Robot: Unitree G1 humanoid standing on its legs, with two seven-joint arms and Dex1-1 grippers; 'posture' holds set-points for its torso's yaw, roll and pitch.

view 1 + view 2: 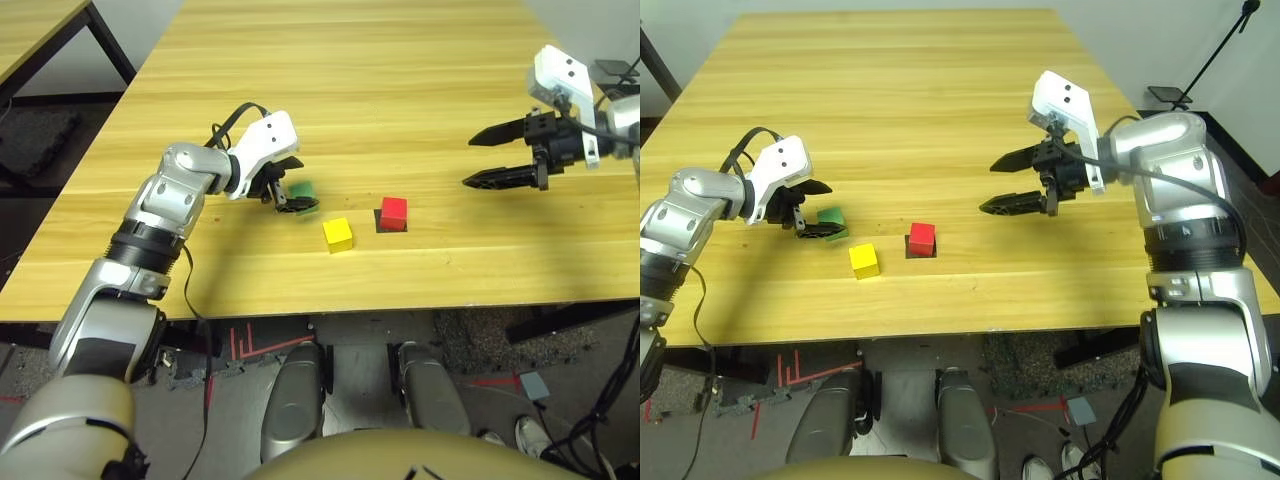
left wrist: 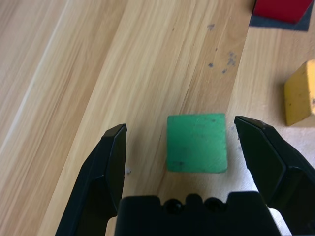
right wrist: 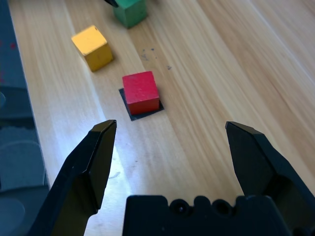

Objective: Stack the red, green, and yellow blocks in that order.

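Note:
The robot's left gripper isn't ready to close yet, because its fingers are above the green block. It needs to go down first and then close on the block.
The green block (image 2: pixel 197 143) lies on the table between the open fingers of my left gripper (image 1: pixel 289 197), which touch neither side of it. To its right, the red block (image 1: pixel 393 211) sits on a flat black square marker (image 3: pixel 143 110). The yellow block (image 1: pixel 338 234) rests in front of and between those two, nearer the table's front edge. My right gripper (image 1: pixel 1002 183) hovers wide open above the table to the right of the red block (image 3: pixel 141 92), holding nothing.
The wooden table (image 1: pixel 380 80) stretches bare behind the blocks. Its front edge (image 1: pixel 330 300) runs just in front of the yellow block. Another table corner (image 1: pixel 40 30) stands at the far left beyond a gap.

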